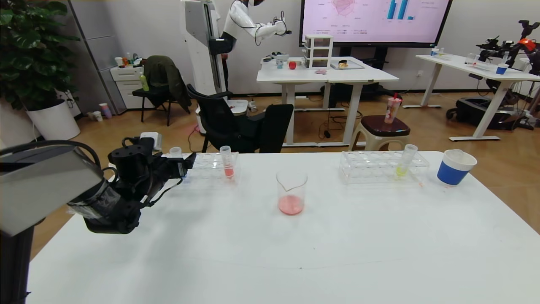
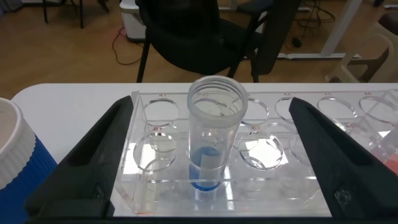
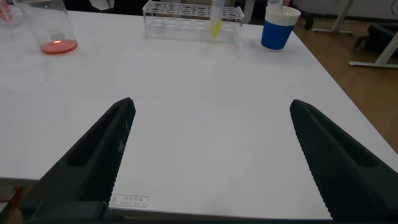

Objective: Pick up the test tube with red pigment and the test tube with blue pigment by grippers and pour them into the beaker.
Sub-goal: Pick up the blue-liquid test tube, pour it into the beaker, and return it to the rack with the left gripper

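Observation:
The test tube with blue pigment is next: my left gripper will grab it by its side under the rim (image 2: 213,132) to pour the blue pigment into the beaker.
The test tube with blue pigment (image 2: 211,143) stands upright in a clear rack (image 2: 144,186) at the table's far left; only its rim (image 1: 175,151) shows in the head view. My left gripper (image 2: 211,102) is open, with a finger on each side of this tube and not touching it. The test tube with red pigment (image 1: 228,162) stands further right in the same rack (image 1: 206,162). The beaker (image 1: 291,192) stands mid-table with a little pinkish-red liquid in it. My right gripper (image 3: 211,104) is open and empty, just short of the table's near edge.
A second clear rack (image 1: 379,169) at the far right holds a yellow-liquid tube (image 1: 405,162). A blue-banded cup (image 1: 455,166) stands beside it, and another blue-banded cup (image 2: 18,168) stands close by the left rack. Chairs stand behind the table's far edge.

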Robot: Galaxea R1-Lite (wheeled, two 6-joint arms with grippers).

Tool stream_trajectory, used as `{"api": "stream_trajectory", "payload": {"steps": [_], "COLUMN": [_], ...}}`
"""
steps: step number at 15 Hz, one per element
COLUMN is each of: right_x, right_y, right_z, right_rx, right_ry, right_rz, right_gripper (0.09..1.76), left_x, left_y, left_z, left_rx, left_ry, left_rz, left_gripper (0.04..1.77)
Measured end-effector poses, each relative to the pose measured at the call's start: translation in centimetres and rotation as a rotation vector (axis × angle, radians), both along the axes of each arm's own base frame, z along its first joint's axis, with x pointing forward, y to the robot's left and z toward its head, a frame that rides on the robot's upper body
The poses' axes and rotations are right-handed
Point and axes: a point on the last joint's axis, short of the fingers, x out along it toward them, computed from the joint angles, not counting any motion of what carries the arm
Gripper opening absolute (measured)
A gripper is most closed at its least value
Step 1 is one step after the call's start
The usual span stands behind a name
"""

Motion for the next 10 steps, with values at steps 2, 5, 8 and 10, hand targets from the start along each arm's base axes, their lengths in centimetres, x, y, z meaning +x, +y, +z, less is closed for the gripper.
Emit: {"api": "stream_trajectory", "payload": {"steps": [2,5,8,10], "right_x": [0.00,0.00,0.00,0.00], "right_y": [0.00,0.00,0.00,0.00], "right_z": [0.00,0.00,0.00,0.00], "right_rx": [0.000,0.000,0.000,0.000], "right_ry": [0.000,0.000,0.000,0.000], "right_rz": [0.000,0.000,0.000,0.000], "right_gripper": [1.74,1.74,1.74,1.74], "left_x": [0.04,0.09,0.24,0.26], "left_y": [-0.08,-0.11,-0.11,-0.11], "left_z": [0.04,-0.01,0.30,0.70], "left_rx": [0.003,0.003,0.003,0.004], "left_ry": [0.000,-0.002,-0.013,-0.012], "left_rz": [-0.001,-0.003,-0.002,-0.003], "left_gripper": [1.30,0.32,0.51,0.51]}}
